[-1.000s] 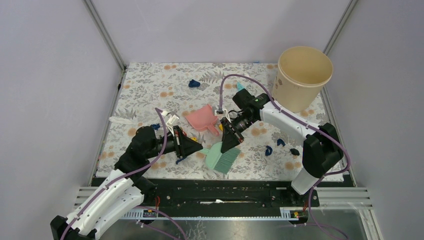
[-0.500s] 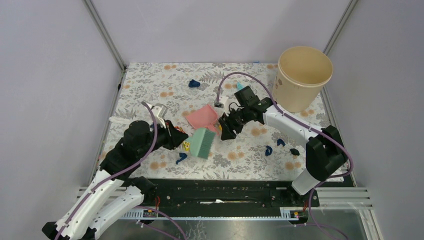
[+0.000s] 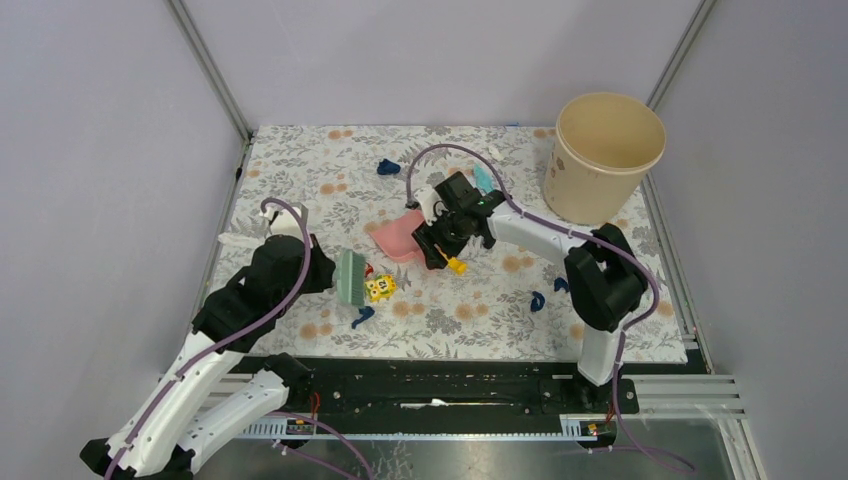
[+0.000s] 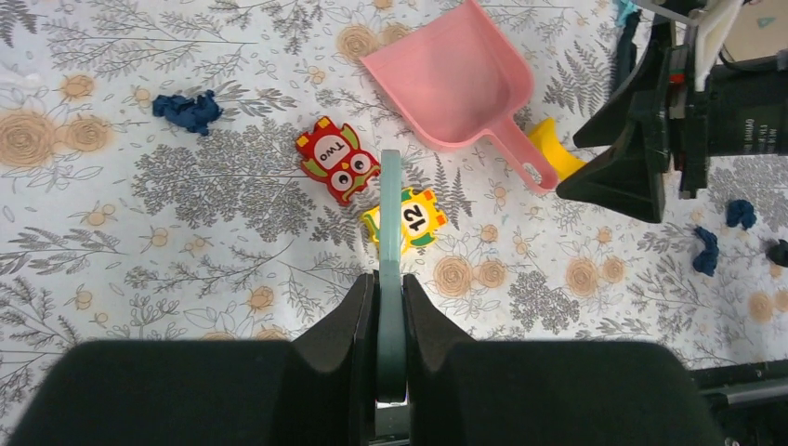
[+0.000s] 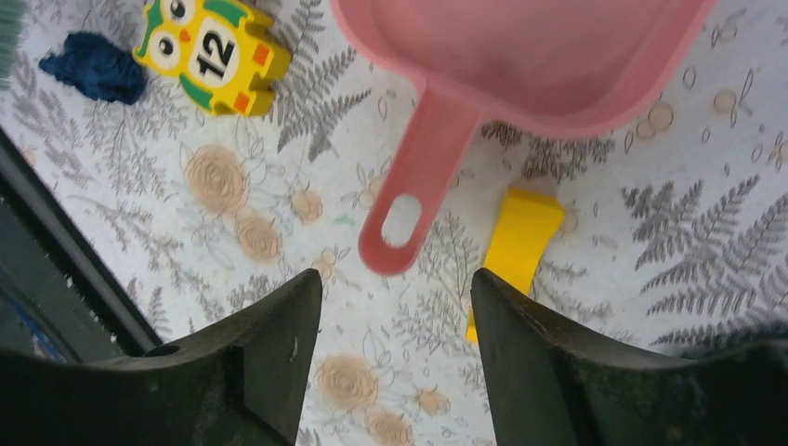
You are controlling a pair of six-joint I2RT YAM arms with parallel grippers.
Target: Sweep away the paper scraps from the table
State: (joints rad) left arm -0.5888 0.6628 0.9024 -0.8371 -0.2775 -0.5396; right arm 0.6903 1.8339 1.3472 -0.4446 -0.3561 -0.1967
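Next, my right gripper grabs the pink dustpan by its handle end, which leaves the dustpan's opening open for swept paper scraps.
My left gripper (image 4: 390, 279) is shut on the handle of a teal brush (image 4: 390, 214), which stands on edge at the table's (image 3: 300, 160) left side (image 3: 350, 277). My right gripper (image 5: 398, 283) is open, just off the end of the pink dustpan's handle (image 5: 418, 177), with nothing between its fingers. The dustpan (image 3: 398, 236) lies flat mid-table. Dark navy paper scraps lie scattered: one below the brush (image 3: 362, 317), one at the back (image 3: 388, 167), two to the right (image 3: 537, 300) (image 3: 561, 284), and one on the left (image 4: 189, 110). A teal strip (image 3: 483, 178) lies near the right arm.
A yellow curved piece (image 5: 520, 242) lies beside the dustpan handle. Two toy blocks, a red owl (image 4: 337, 165) and a yellow "12 (image 4: 413, 218)", sit just to the right of the brush. A tall beige bucket (image 3: 605, 155) stands at the back right. Metal frame posts edge the table.
The right gripper opened, letting go of the brush, and moved back-left to the dustpan handle. The left arm carried the brush leftward and turned it on edge.
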